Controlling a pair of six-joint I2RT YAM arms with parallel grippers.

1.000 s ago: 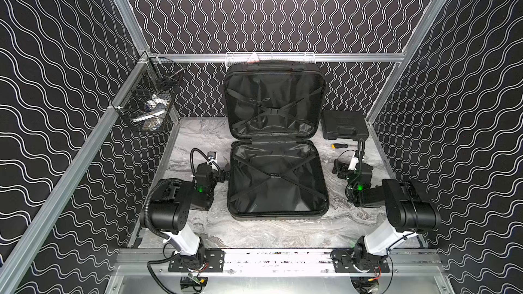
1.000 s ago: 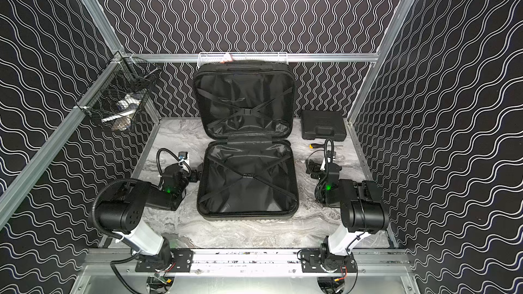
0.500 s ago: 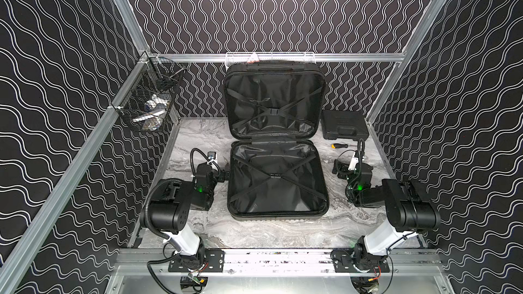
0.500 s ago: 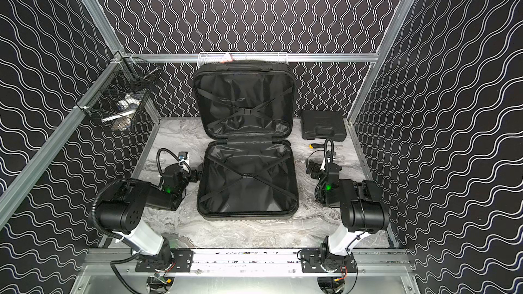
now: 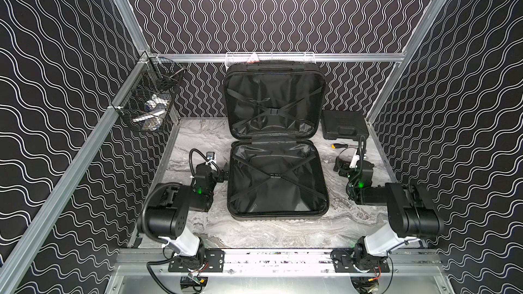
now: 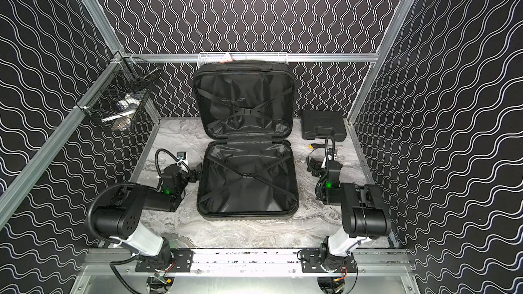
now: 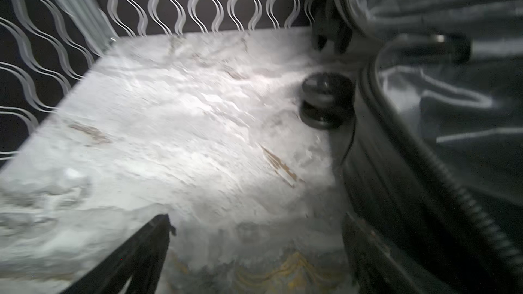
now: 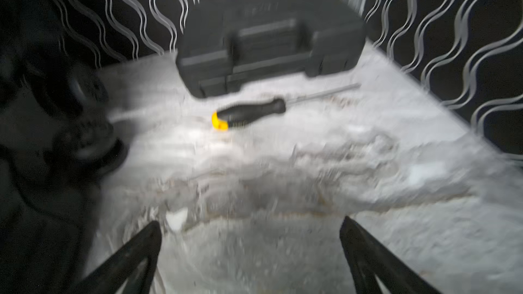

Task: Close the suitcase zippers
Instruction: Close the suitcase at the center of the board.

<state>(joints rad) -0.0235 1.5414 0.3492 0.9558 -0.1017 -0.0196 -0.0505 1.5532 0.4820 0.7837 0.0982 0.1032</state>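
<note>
The upper shell's side rim is away from the hinge. My right gripper should grab the upper shell there to swing it closed over the lower shell.
The black suitcase (image 5: 277, 185) (image 6: 246, 182) lies open in the middle of the table. Its lower shell is flat and its upper shell (image 5: 273, 100) leans upright against the back wall. Both show black lining and crossed straps. The zippers' black band (image 7: 467, 207) runs along the lower shell's rim; no pulls show. My left gripper (image 5: 224, 174) (image 7: 256, 222) is open, low beside the lower shell's left edge, near a double wheel (image 7: 327, 100). My right gripper (image 5: 341, 165) (image 8: 251, 223) is open over bare table right of the suitcase, apart from it.
A flat black tool case (image 5: 343, 127) (image 8: 268, 46) lies at the back right, with a black and yellow screwdriver (image 5: 339, 146) (image 8: 249, 111) in front of it. A wire basket (image 5: 150, 103) hangs on the left wall. Marble table (image 5: 254, 230) shows in front of the suitcase.
</note>
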